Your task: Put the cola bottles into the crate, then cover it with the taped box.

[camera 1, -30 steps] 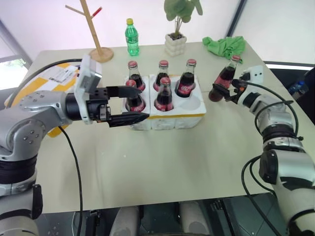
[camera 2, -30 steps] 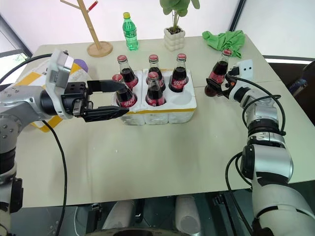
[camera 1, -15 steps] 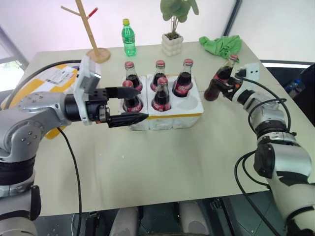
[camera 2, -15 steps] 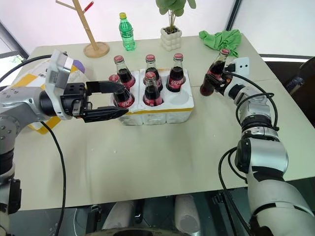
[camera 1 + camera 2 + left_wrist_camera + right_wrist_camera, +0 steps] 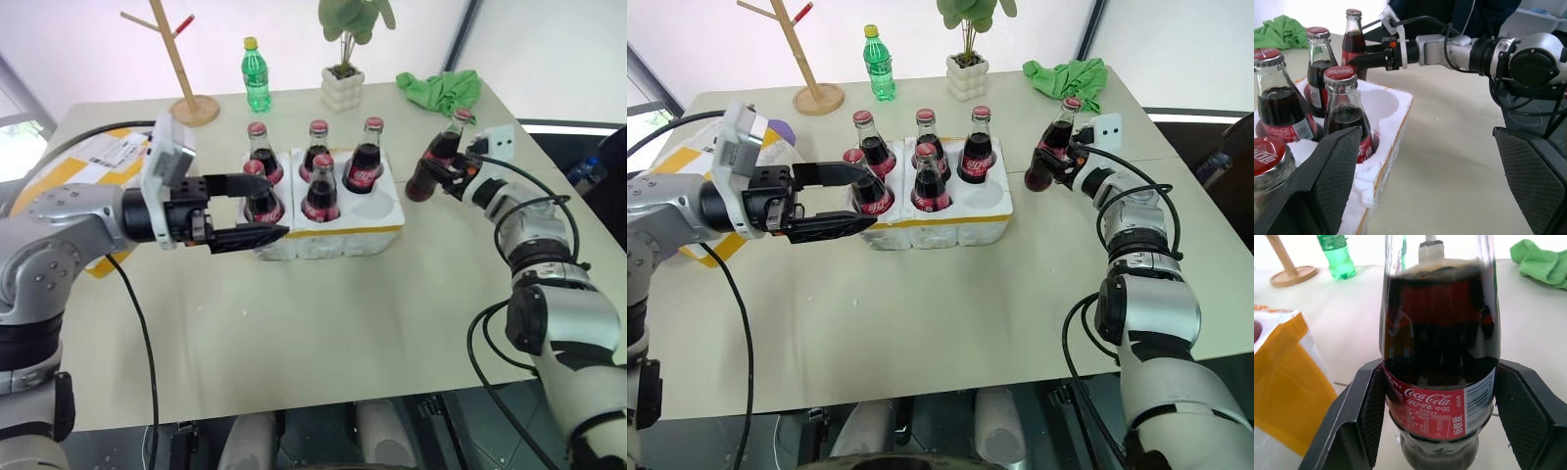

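My left gripper grabs the taped box's thin purple tab next, to cover the crate, since the taped box spreads far wider than my open fingers.
The crate [image 5: 343, 241] is a low white foam block with a yellow band, standing mid-table. Several cola bottles [image 5: 322, 192] stand upright in its holes. The front right hole [image 5: 380, 207] is bare. My right gripper [image 5: 443, 177] is shut on one more cola bottle [image 5: 450, 145], which leans just right of the crate. Its fingers [image 5: 1367, 416] press both sides of the label. My left gripper [image 5: 272, 206] is open and level at the crate's front left corner, holding nothing. The taped box [image 5: 90, 157] lies at the far left behind my left arm.
Along the far edge stand a green plastic bottle [image 5: 257, 74], a wooden branch stand [image 5: 183, 69], a potted plant [image 5: 344, 85] and a green cloth [image 5: 442, 88]. Bare table [image 5: 323, 323] stretches in front of the crate.
My right gripper has closed on the leaning cola bottle. The whole picture has shifted a little; both arms have kept their places.
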`<state>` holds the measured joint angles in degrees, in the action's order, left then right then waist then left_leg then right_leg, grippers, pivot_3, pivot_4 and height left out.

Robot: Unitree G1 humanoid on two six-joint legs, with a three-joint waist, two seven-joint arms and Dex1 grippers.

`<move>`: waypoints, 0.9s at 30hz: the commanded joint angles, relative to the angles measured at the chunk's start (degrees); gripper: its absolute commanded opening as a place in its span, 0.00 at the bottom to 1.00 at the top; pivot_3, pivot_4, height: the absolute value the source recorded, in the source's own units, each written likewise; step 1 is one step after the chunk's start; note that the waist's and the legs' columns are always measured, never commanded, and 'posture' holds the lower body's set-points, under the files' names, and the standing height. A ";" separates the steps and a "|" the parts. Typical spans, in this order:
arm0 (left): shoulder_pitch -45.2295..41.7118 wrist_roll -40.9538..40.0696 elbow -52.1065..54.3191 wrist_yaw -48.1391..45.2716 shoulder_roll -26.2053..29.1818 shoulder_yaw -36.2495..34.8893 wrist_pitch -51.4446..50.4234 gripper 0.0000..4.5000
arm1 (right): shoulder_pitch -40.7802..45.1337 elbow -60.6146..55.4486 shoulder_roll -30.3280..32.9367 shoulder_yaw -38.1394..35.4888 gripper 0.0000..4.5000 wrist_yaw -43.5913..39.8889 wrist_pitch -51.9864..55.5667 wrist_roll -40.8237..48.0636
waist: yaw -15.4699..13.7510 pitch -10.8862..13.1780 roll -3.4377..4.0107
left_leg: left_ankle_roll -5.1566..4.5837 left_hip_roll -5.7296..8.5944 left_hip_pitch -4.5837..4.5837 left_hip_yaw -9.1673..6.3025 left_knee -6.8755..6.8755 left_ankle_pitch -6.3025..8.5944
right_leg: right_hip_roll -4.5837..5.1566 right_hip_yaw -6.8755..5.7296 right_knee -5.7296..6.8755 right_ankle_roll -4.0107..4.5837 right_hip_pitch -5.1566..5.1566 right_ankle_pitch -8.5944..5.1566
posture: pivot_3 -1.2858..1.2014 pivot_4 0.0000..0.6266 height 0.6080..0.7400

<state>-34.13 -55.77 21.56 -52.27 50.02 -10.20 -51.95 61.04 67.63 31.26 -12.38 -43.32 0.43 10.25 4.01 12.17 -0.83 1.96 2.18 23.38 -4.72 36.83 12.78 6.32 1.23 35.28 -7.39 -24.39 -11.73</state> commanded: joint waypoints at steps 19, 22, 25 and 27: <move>-0.86 0.28 0.82 -0.40 0.28 -2.07 1.81 1.00 | 1.15 -29.28 8.89 -1.53 0.59 -13.75 17.65 8.11 | -0.15 0.10 0.16 | 0.00 -0.01 0.03 0.01 -0.02 0.00 | 0.00 0.01 0.02 0.00 -0.07 0.00 | 0.52 0.24 1.00; -0.76 0.44 0.60 -0.71 0.16 -1.92 2.14 1.00 | -0.69 -38.15 9.98 -2.02 0.59 -16.08 24.27 12.17 | -0.39 0.10 0.16 | 0.00 0.00 0.04 0.01 -0.02 0.00 | 0.00 0.01 0.02 -0.01 -0.07 0.00 | 0.52 0.24 1.00; -0.45 0.63 0.40 -1.14 0.21 -1.88 2.47 1.00 | -3.19 -45.29 10.80 -1.50 0.59 -17.56 28.10 14.57 | -0.75 0.10 0.16 | 0.00 0.00 0.04 0.01 -0.01 0.00 | 0.01 0.01 0.02 -0.01 -0.07 0.00 | 0.52 0.24 1.00; -0.42 0.86 0.18 -1.36 0.20 -1.77 2.67 1.00 | -4.83 -48.67 11.00 -1.24 0.59 -18.24 29.93 15.82 | -0.83 0.10 0.16 | 0.00 0.00 0.04 0.01 -0.01 0.00 | 0.00 0.01 0.02 -0.01 -0.07 0.00 | 0.52 0.24 1.00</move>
<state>-34.12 -55.37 21.30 -53.15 49.88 -11.41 -50.57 55.44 23.97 40.89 -11.83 -60.92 29.82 23.24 3.18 12.27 -0.67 1.96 2.18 23.42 -4.70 36.84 12.78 6.32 1.24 35.30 -7.40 -24.45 -11.73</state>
